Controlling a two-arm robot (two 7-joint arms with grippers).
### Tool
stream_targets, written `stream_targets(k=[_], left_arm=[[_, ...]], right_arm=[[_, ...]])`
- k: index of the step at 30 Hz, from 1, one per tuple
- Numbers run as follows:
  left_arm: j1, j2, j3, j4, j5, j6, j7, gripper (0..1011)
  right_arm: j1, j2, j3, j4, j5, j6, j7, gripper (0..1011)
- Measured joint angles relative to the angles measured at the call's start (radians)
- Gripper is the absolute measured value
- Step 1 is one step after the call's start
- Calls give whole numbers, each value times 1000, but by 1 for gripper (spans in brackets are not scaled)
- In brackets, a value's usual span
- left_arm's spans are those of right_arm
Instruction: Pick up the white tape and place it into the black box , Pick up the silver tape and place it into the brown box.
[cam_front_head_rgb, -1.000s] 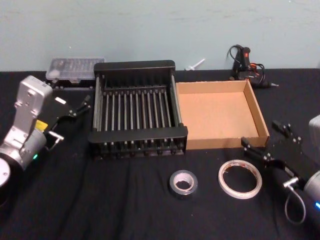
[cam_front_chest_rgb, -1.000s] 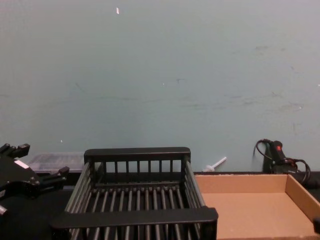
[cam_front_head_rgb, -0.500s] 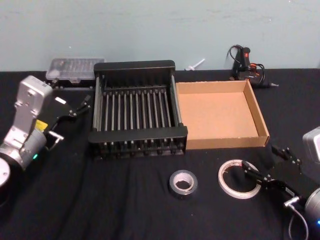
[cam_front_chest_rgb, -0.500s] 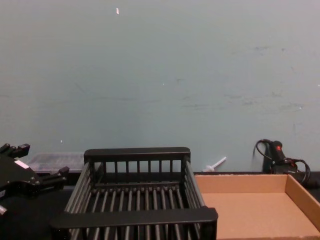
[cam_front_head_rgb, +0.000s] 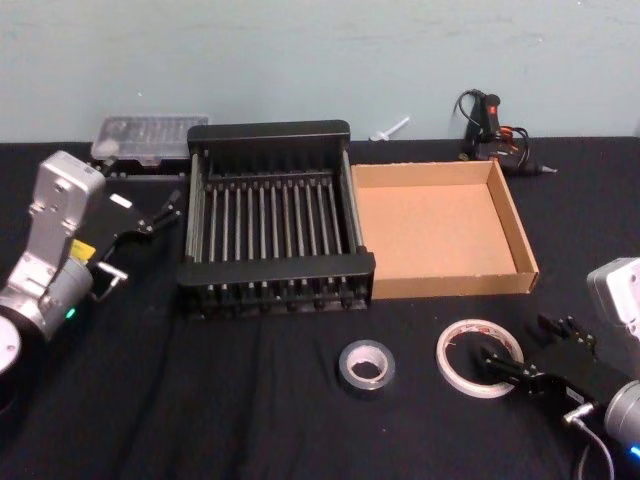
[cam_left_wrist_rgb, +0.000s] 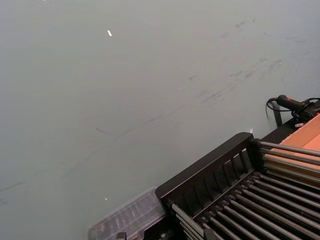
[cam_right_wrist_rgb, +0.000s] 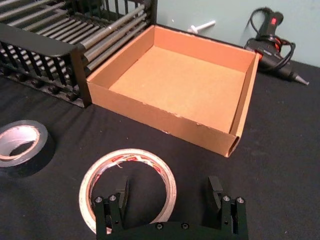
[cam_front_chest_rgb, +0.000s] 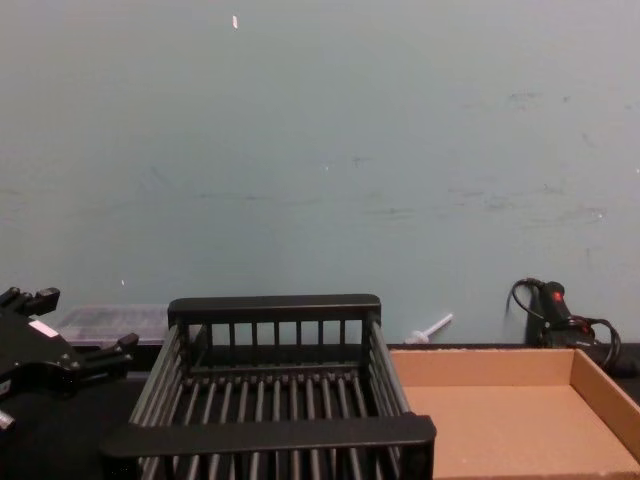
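The white tape has to go into the black box (cam_right_wrist_rgb: 65, 45). My right gripper will grab it by its ring side (cam_right_wrist_rgb: 171, 190) next.
The white tape (cam_front_head_rgb: 478, 358) lies flat on the black cloth in front of the brown box (cam_front_head_rgb: 517, 240). My right gripper (cam_front_head_rgb: 520, 342) is low over the ring's right side and open. In the right wrist view one finger (cam_right_wrist_rgb: 120, 192) sits inside the white tape (cam_right_wrist_rgb: 100, 175), the other stands outside it, and the right gripper (cam_right_wrist_rgb: 167, 192) straddles the rim. The silver tape (cam_front_head_rgb: 366, 366) lies flat to the left, also seen as the silver tape (cam_right_wrist_rgb: 20, 145). The black box (cam_front_head_rgb: 275, 270) stands left of the brown box (cam_right_wrist_rgb: 165, 120). My left gripper (cam_front_head_rgb: 165, 212) is parked open beside the crate's left side.
A clear plastic case (cam_front_head_rgb: 150, 140) sits behind the crate at the back left. A glue gun with cables (cam_front_head_rgb: 490, 125) and a small white piece (cam_front_head_rgb: 390, 128) lie along the back wall. Bare black cloth stretches in front of the crate.
My right gripper moved from the brown box's front right corner toward me and down onto the white tape, so its fingers now straddle the rim. The left arm stayed still.
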Motion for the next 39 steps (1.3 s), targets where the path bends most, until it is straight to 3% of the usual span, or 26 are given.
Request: stream_targets(k=[12,39], left_arm=[[0,0,0,0,0,0,0,1001],[0,0,0,0,0,0,0,1001]], right_arm=[[15,-35,15,25,-4,53,23,1002],[24,-73,31,43,-37,77,63,1002]])
